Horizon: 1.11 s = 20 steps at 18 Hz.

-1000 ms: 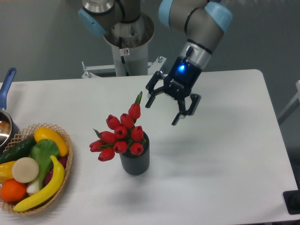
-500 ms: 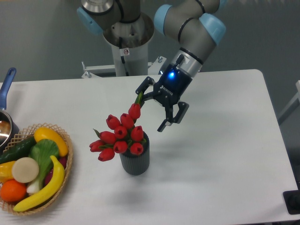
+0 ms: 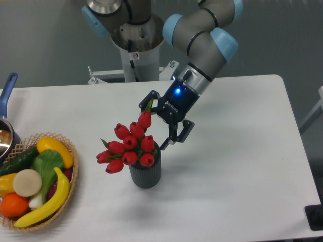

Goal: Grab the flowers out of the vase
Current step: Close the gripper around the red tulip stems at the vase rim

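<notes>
The flowers (image 3: 130,143) should be lifted out of the vase (image 3: 146,172), so my gripper should next grab them by their stems, just below the red tulip buds.
The flowers (image 3: 130,143), a bunch of red tulip buds with green stems and leaves, stand in the vase (image 3: 146,172), a small dark grey ribbed cup at the table's middle. My gripper (image 3: 154,126) is open and tilted, just above and to the right of the bunch. One finger (image 3: 145,105) is behind the topmost bud and its green leaf; the other finger (image 3: 173,136) hangs beside the vase's right rim. The top of the bunch lies between the jaws. Nothing is gripped.
A woven basket (image 3: 69,190) with a banana, an orange, a cucumber and other fruit sits at the front left. A pot with a blue handle (image 3: 6,91) is at the left edge. The arm's base (image 3: 136,40) stands behind the table.
My gripper has moved left and down towards the flowers, from clear of the bunch to straddling its top right. It has stayed open. The flowers and vase have not moved.
</notes>
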{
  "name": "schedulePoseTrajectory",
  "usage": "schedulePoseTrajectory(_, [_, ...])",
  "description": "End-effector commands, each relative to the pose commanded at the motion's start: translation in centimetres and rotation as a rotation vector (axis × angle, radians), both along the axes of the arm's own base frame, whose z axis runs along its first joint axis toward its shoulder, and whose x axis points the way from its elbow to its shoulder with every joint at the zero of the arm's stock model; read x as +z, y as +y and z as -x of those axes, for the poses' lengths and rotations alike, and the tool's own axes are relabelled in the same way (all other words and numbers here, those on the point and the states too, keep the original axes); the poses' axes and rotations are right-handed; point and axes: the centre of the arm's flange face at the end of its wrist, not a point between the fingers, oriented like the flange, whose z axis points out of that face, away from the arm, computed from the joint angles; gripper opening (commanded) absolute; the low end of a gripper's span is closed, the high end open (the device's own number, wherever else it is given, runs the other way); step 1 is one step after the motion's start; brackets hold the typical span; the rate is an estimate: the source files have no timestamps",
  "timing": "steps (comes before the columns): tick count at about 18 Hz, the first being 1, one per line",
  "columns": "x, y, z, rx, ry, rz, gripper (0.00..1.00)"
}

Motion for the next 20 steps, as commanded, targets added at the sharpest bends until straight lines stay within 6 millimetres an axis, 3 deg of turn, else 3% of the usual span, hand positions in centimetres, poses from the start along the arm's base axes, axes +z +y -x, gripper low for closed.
schedulePoseTrajectory(17, [-1.1,2.2,-0.1,-0.009,-0.038,0.0,1.0])
schedulePoseTrajectory(20, [-1.3,2.3,0.0,-0.01,-0.034,-0.003,0.89])
